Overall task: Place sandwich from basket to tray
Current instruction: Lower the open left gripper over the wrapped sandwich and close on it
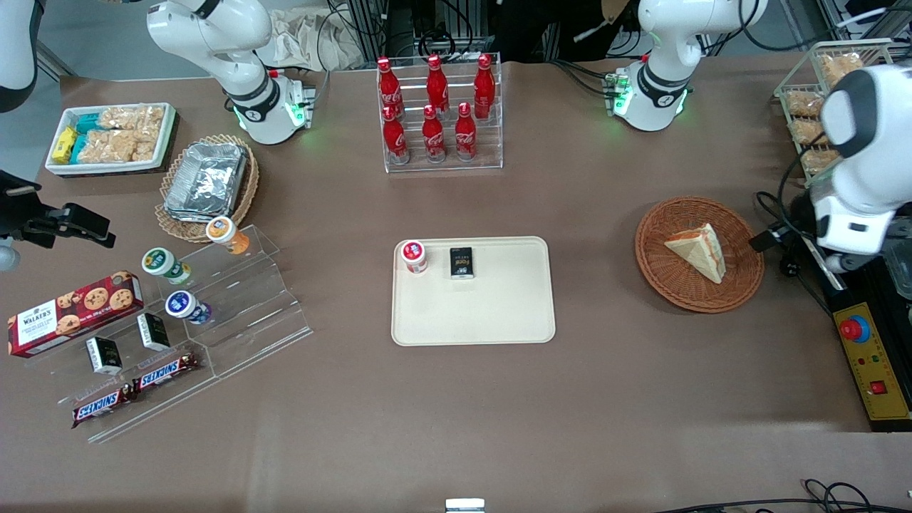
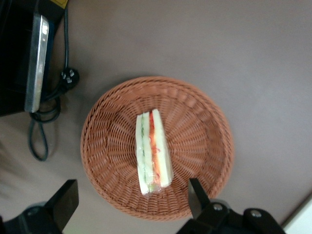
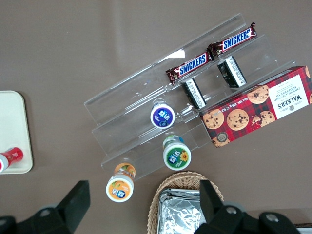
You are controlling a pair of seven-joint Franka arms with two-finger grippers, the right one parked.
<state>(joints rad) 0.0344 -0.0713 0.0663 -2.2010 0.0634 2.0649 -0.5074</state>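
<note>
The sandwich (image 1: 698,249) has sloping edges, so my left gripper needs to grab it by its flat bread sides next. Then it can move the sandwich to the tray.
The sandwich (image 1: 698,249) (image 2: 153,151), a wrapped wedge with red and green filling stripes, lies in the middle of the round reddish-brown basket (image 1: 670,285) (image 2: 200,131). My left gripper (image 1: 775,253) (image 2: 130,201) hovers above the basket's rim on the side toward the working arm's end of the table. It is open, with nothing between its fingers (image 2: 197,197), and it is not touching the sandwich. The cream tray (image 1: 499,320) lies at the table's middle, with a small red-capped bottle (image 1: 414,256) and a dark packet (image 1: 462,262) on it.
A black and yellow control box (image 1: 869,356) with a red button and a looped cable (image 2: 41,136) lie beside the basket. A wire rack of snack packets (image 1: 819,92) stands farther from the camera. A clear rack of cola bottles (image 1: 438,114) stands past the tray.
</note>
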